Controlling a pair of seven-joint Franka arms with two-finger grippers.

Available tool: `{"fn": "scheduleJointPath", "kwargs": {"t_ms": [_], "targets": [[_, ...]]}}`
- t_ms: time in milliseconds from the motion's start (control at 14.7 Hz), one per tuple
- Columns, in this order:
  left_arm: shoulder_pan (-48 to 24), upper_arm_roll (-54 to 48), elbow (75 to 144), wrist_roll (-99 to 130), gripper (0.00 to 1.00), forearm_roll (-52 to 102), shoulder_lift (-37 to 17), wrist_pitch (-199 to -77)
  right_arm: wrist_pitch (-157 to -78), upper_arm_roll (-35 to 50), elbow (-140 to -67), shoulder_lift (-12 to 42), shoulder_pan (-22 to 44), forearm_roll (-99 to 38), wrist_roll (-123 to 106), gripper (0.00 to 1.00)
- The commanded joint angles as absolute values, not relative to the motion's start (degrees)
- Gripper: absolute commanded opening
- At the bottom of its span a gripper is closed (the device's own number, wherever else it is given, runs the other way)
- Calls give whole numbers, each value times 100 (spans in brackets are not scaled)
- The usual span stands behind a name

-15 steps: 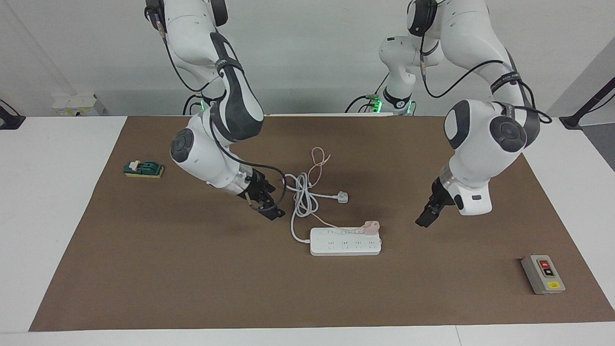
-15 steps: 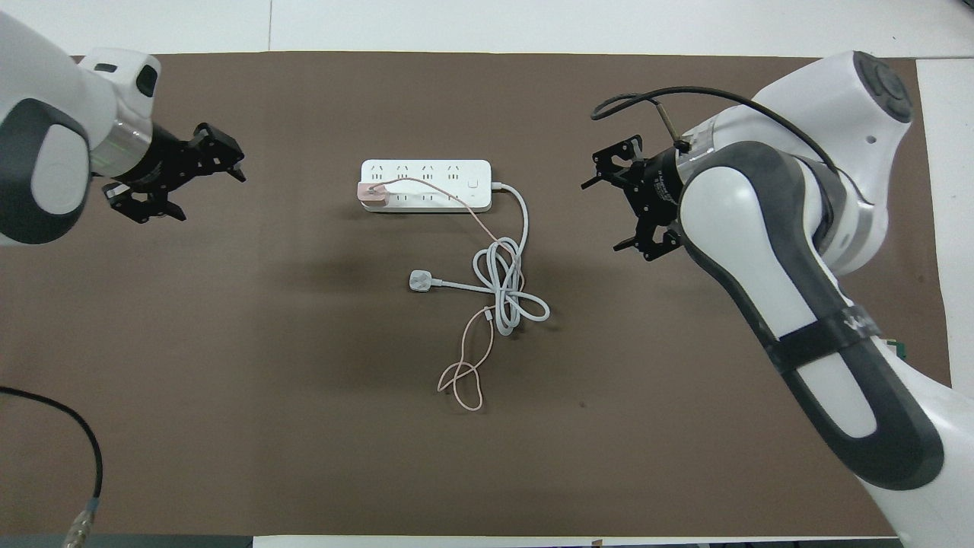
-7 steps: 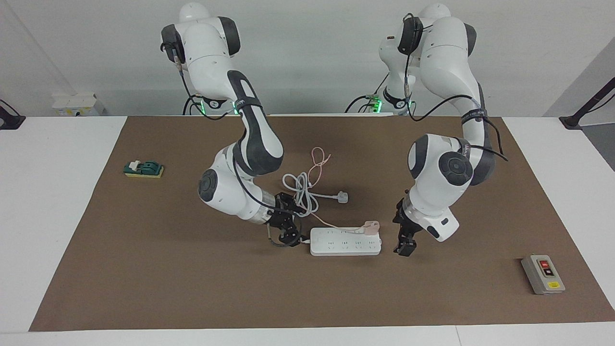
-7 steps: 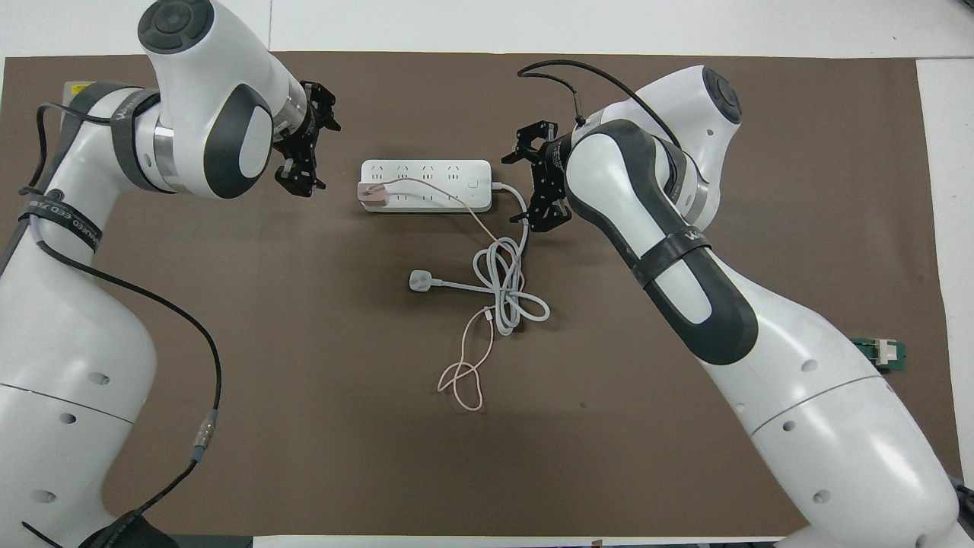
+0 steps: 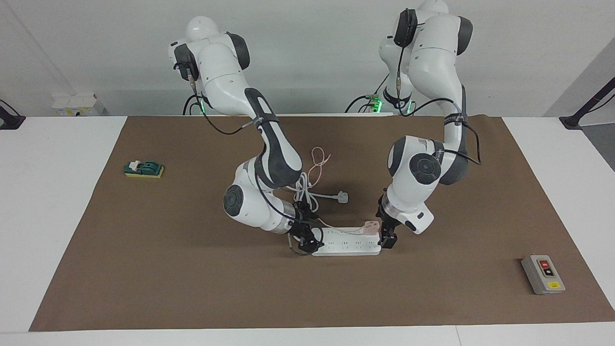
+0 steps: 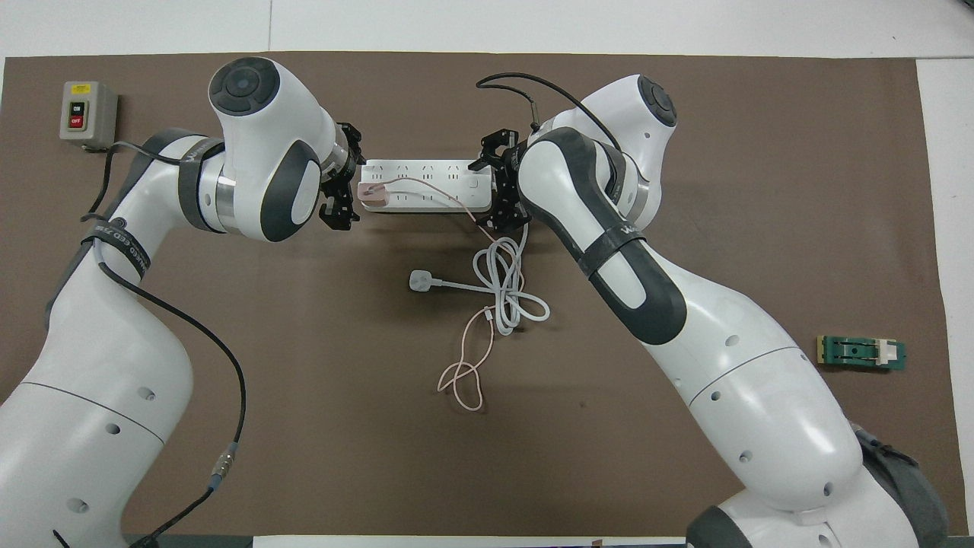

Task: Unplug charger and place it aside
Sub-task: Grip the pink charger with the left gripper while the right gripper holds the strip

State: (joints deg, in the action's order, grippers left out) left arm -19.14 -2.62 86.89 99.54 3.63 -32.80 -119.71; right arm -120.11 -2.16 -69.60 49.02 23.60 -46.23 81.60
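The left gripper grabs the charger's block-shaped body [image 6: 372,193] next, to unplug the pale-pink charger from the white power strip [image 6: 426,199].
The pale-pink charger [image 5: 371,226] [image 6: 373,195] is plugged into the white power strip [image 5: 347,245] [image 6: 426,199], at the strip's end toward the left arm. Its thin pink cable [image 6: 466,365] runs across the strip and loops on the mat nearer to the robots. My left gripper [image 5: 387,237] [image 6: 344,183] is open, low at that end of the strip, right beside the charger. My right gripper [image 5: 303,240] [image 6: 500,183] is open, low at the strip's other end, where the white cord leaves it.
A white three-pin plug [image 5: 342,197] [image 6: 419,281] and its coiled thick cord [image 6: 508,293] lie nearer to the robots than the strip. A grey button box [image 5: 543,275] [image 6: 80,114] sits toward the left arm's end. A green switch [image 5: 143,169] [image 6: 861,353] sits toward the right arm's end.
Both arms have swung in from the sides and come down. Each gripper now stands at one end of the power strip. The charger and strip have not moved.
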Motion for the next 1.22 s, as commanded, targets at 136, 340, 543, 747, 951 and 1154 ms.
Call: {"fn": "scheduleJointPath", "kwargs": {"t_ms": [136,340,543,747,951,1154], "targets": [[-2083,-158,9158,10336,100,308,-2979,-12208,-12085,-255,-6584,5132,2364,-4685,8271,100],[-2118,-167,9272,10493,74,334,-2962,-12418,-12076,-281,-6354,5264,2329,-4606,8262,100],[-2180,-167,9404,10556,53,334,-2918,-12612,-12129,-273,-6354,5335,2338,-4474,8218,100],[-2180,-167,9378,10564,46,360,-2918,-12612,-12207,-264,-6372,5396,2364,-4474,8200,100],[-2206,-158,9378,10564,46,360,-2927,-12612,-12234,-264,-6407,5396,2382,-4456,8183,100],[-2206,-158,9352,10564,32,360,-2927,-12612,-12357,-264,-6442,5405,2391,-4447,8086,100]]}}
